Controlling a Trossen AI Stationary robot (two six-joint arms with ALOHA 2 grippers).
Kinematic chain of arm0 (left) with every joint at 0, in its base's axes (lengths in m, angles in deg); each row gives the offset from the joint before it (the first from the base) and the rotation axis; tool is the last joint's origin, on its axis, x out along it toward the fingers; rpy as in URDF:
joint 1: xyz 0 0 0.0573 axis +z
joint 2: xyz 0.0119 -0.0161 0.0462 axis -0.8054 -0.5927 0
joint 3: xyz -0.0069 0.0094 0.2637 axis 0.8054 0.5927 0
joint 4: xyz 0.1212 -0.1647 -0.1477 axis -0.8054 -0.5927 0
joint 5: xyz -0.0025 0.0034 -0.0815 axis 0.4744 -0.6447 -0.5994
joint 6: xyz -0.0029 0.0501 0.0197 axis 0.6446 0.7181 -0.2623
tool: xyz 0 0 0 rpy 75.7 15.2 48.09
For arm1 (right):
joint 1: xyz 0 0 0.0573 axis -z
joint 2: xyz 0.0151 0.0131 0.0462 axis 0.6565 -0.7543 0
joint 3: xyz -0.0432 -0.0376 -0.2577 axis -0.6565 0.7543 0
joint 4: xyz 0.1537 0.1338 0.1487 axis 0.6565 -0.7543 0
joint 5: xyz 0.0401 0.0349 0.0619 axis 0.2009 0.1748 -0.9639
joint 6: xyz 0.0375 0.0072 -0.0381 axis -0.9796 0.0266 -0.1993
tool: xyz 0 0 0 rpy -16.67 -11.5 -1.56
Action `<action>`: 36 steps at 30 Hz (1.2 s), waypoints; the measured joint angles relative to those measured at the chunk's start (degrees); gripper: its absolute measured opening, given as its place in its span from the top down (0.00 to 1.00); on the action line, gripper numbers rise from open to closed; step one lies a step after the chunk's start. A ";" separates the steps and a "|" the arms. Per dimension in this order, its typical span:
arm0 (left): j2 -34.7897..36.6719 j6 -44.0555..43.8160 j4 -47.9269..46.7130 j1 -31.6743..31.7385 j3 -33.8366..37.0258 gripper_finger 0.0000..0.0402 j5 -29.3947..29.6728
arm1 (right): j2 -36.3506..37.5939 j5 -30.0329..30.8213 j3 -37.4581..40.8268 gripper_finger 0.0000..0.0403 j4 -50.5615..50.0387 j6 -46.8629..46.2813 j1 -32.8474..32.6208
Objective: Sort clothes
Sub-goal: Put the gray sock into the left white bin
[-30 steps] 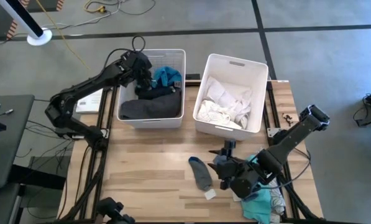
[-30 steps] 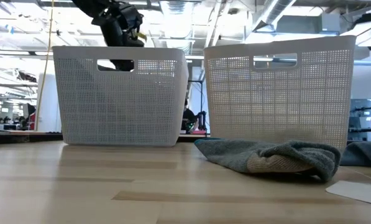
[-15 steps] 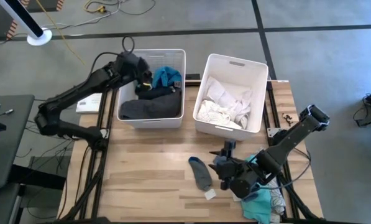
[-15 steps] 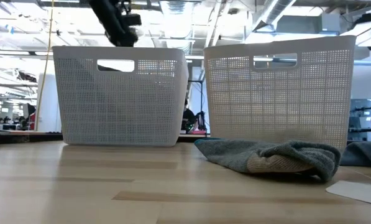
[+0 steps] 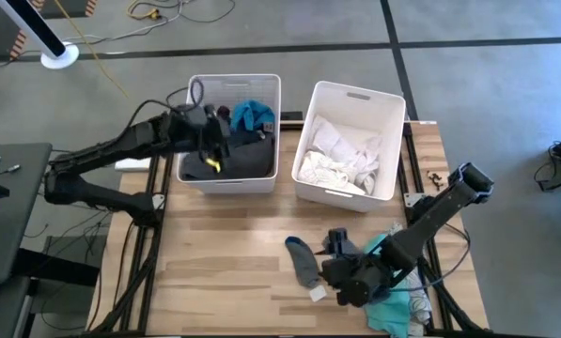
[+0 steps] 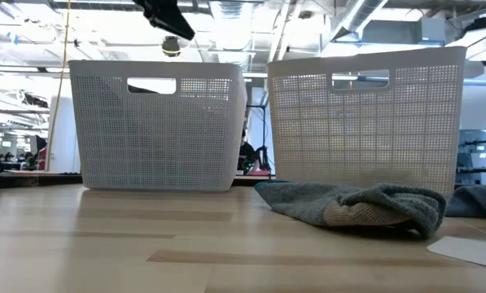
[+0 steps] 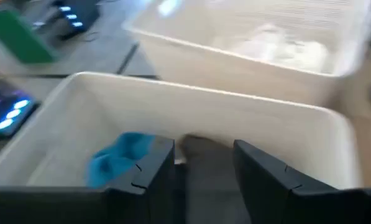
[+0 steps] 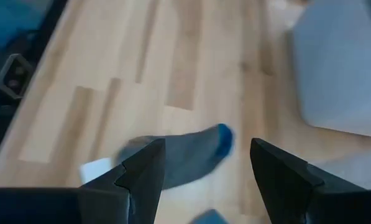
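Note:
The grey sock needs to be sorted with the dark clothes [image 5: 238,158]. My right gripper should grab it by its tan end [image 5: 293,242] next.
A grey sock with a blue toe [image 5: 303,261] [image 8: 185,155] lies flat on the wooden table [image 5: 224,253]. My right gripper [image 5: 335,269] [image 8: 204,180] hovers open just to its right, and the sock shows beyond the gap between its fingers. My left gripper [image 5: 225,141] [image 7: 204,174] stands open and empty above the left bin [image 5: 194,176]. That bin holds dark clothes [image 5: 238,161] and a blue garment [image 5: 252,115] [image 7: 120,158]. White clothes [image 5: 341,155] fill the right bin [image 5: 393,122]. Teal and white clothes [image 5: 393,302] lie under my right arm.
A white tag [image 5: 318,293] lies on the table near the sock. Both bins stand side by side at the table's far half. In the low view the sock [image 6: 348,205] lies in front of the right bin [image 6: 365,114]. Bare wood spreads at the near left.
My left gripper has risen from the far end of the left bin and swung toward the table's near edge above it, tipping from pointing down to a slant. My right gripper has sunk a little beside the sock. No garment has moved.

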 joint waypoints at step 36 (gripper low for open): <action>-9.78 -5.67 13.48 -35.49 16.94 0.60 -5.08 | -23.71 -20.10 1.18 0.39 7.67 2.76 11.37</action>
